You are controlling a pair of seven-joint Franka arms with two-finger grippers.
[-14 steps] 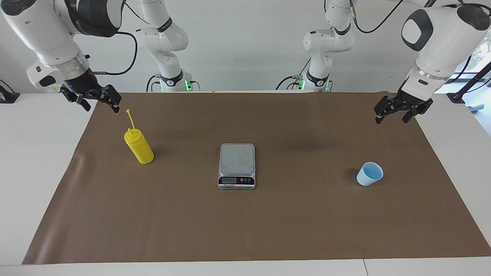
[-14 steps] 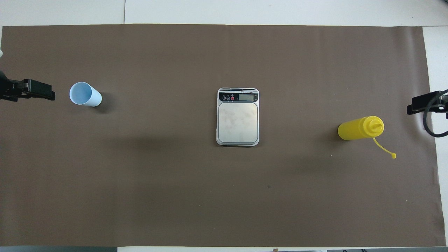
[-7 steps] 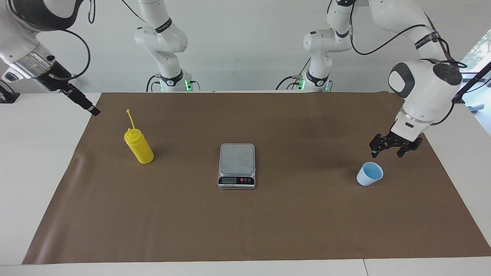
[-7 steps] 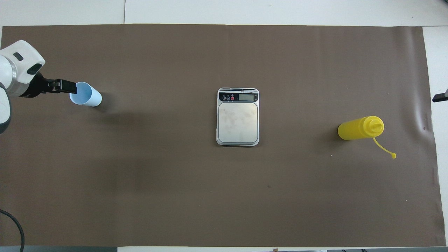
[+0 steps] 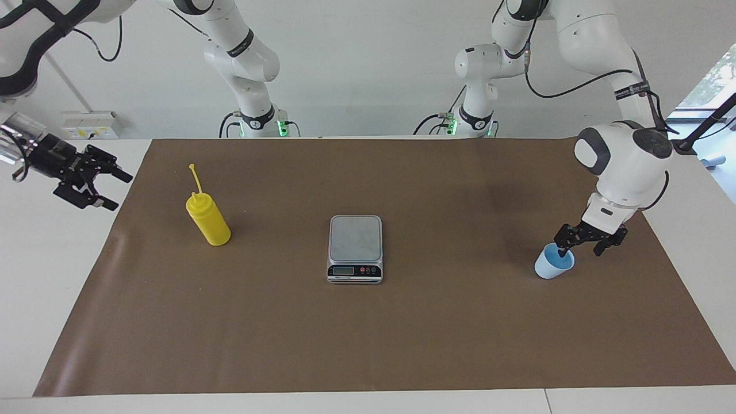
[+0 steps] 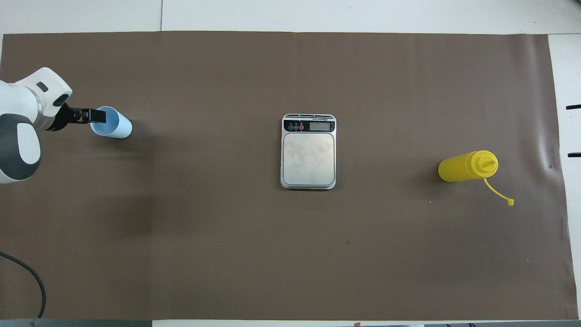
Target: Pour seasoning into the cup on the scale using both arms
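Note:
The left gripper grabs the light blue cup by its rim (image 6: 93, 126) next. Then I set the cup upright on the scale's platform (image 6: 308, 160) for the seasoning.
The yellow seasoning bottle (image 5: 208, 221) stands upright toward the right arm's end of the table, its cap strap sticking up; it also shows in the overhead view (image 6: 467, 166). The silver scale (image 5: 355, 247) (image 6: 308, 152) lies mid-table with a bare platform. The light blue cup (image 5: 554, 264) (image 6: 111, 122) stands toward the left arm's end. My left gripper (image 5: 582, 248) (image 6: 85, 116) is open at the cup's rim, one finger inside it, one outside. My right gripper (image 5: 118, 192) (image 6: 573, 131) is open and empty, over the white table beside the bottle, apart from it.
A brown mat (image 5: 402, 333) covers most of the white table (image 5: 52, 276). Both arm bases (image 5: 259, 121) stand at the robots' edge. A black cable (image 6: 27, 277) shows near the left arm's corner.
My left gripper came down to the cup, one finger now inside the rim. My right gripper dropped lower, turned toward the bottle and stayed open. Bottle, scale and cup have not moved.

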